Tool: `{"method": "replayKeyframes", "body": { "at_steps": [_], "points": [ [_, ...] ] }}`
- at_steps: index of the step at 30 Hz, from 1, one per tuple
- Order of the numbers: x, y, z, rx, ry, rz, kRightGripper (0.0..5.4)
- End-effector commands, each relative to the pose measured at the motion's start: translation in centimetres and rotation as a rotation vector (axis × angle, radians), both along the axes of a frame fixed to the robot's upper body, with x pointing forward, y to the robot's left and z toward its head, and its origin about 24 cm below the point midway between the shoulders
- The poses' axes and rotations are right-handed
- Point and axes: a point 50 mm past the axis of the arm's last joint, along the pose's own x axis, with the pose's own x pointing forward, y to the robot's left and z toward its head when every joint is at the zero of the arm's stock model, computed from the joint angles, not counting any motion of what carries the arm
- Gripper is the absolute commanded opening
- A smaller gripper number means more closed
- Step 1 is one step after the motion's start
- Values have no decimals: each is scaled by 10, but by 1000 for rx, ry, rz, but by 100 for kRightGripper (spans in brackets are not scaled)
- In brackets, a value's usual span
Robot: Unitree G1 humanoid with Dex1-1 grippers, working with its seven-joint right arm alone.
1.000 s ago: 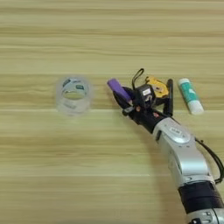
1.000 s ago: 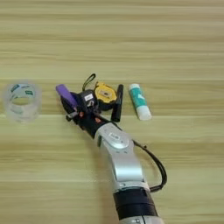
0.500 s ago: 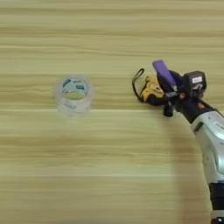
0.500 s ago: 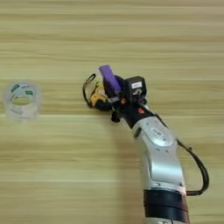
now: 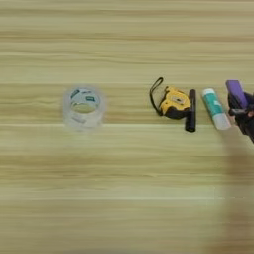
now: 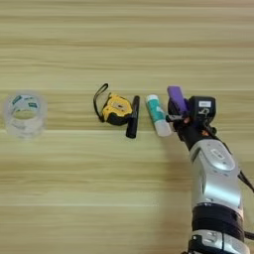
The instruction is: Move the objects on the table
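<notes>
My right gripper should lower the purple block before letting go, because the block is still above the tabletop beside the glue stick.
My right gripper [image 6: 179, 113] is shut on the small purple block [image 6: 176, 97], just right of the white-and-teal glue stick [image 6: 158, 115]; I cannot tell whether the block touches the table [image 6: 74, 188]. In the left eye view only the block [image 5: 236, 92] and the gripper's black edge [image 5: 242, 113] show at the right border. Left of the glue stick lies the black marker [image 6: 132, 116], touching the yellow-black tape measure [image 6: 116, 109] with its black strap. The clear tape roll [image 5: 83, 105] stands apart at the far left.
My silver forearm [image 6: 214, 183] runs from the bottom right up to the gripper. The things lie in one row across the table's middle band.
My gripper has carried the purple block from over the tape measure rightwards, past the marker and the glue stick, to the right end of the row. The other things stayed put.
</notes>
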Motion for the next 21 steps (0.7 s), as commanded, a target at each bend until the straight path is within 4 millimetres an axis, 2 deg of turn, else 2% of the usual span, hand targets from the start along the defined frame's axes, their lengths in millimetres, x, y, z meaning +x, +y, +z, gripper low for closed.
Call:
{"method": "replayKeyframes", "body": {
  "at_steps": [1, 9, 13, 21],
  "points": [
    [13, -13, 40, -85, -135, -17, 142],
    [19, -19, 19, -44, -56, -40, 142],
    [18, -28, 10, -41, -5, -80, 142],
    [17, -33, 3, -34, 24, -95, 142]
  ]
}}
